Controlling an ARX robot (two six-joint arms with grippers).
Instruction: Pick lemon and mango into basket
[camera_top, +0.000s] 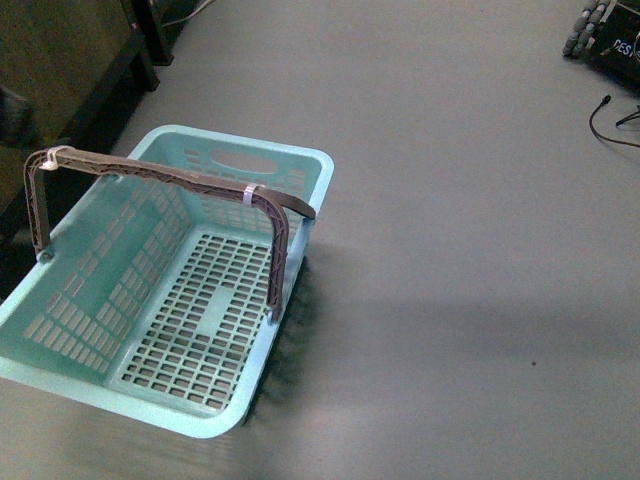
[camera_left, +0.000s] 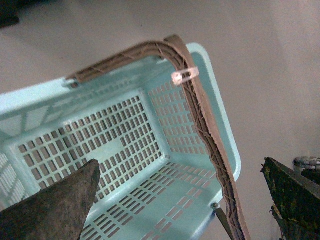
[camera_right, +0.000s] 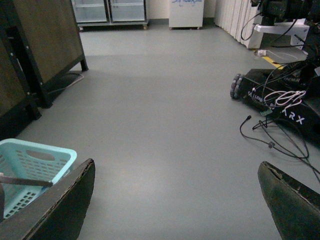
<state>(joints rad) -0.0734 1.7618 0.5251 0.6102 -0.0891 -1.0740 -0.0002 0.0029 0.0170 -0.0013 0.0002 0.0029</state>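
The basket's open body is far wider than my fingers. My left gripper should next grab the basket by the narrow brown ribbed handle (camera_top: 150, 171).
The light turquoise basket (camera_top: 90, 320) stands on the grey floor at the left of the front view, with nothing in it, its brown ribbed handle (camera_top: 170, 178) raised over it. In the left wrist view my left gripper (camera_left: 182, 187) is open above the basket (camera_left: 150, 165), near the rim and handle (camera_left: 210, 145). In the right wrist view my right gripper (camera_right: 175, 192) is open over bare floor, with the basket's corner (camera_right: 35, 170) beside it. No lemon or mango shows in any view. Only my left gripper's fingertip shows in the front view, at the left edge.
A dark wooden cabinet (camera_top: 60, 70) stands at the far left behind the basket. Black equipment with wheels and cables (camera_right: 280, 105) lies on the floor at the right. Cabinets line the far wall (camera_right: 110, 10).
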